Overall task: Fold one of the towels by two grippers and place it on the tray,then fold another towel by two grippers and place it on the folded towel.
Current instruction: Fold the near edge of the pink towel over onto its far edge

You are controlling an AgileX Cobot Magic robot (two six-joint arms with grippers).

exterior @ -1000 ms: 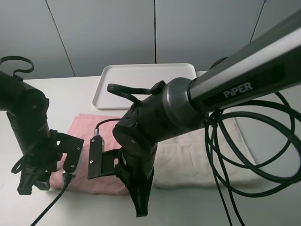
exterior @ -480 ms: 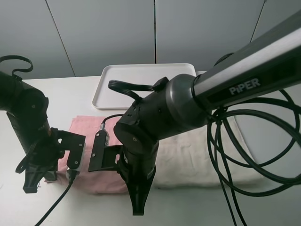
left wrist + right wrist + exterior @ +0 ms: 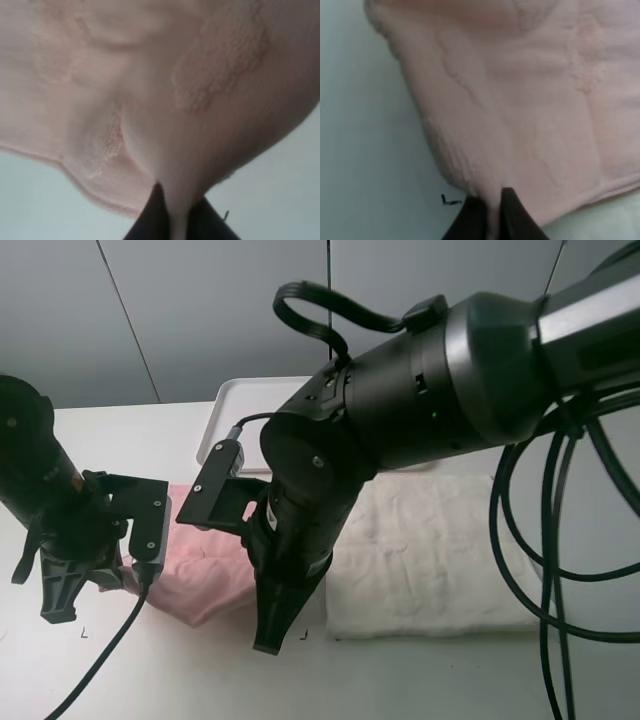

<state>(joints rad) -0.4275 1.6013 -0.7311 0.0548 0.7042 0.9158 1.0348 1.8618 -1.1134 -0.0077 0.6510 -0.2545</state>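
The pinched front corner hangs well short of the towel's back edge (image 3: 180,488), so it's too early to let go. My right gripper should keep holding the pink towel and move about 13 cm toward that back edge first, then open.
A pink towel (image 3: 205,585) lies bunched on the white table in front of the white tray (image 3: 240,400). Its front edge is lifted off the table. My left gripper (image 3: 62,605) is shut on the towel's left front edge; the left wrist view shows the fabric (image 3: 165,100) pinched between the dark fingers (image 3: 150,220). My right gripper (image 3: 268,635) is shut on the right front edge, with the towel (image 3: 520,100) hanging from its fingers (image 3: 512,215). A white towel (image 3: 430,550) lies flat to the right of the pink one.
The large right arm body (image 3: 330,470) hides much of the tray and the right end of the pink towel. Black cables (image 3: 560,570) loop over the right of the table. A small black mark (image 3: 450,201) is on the table.
Both grippers have risen and moved back toward the tray, pulling the pink towel's front edge up with them. The towel went from flat to bunched.
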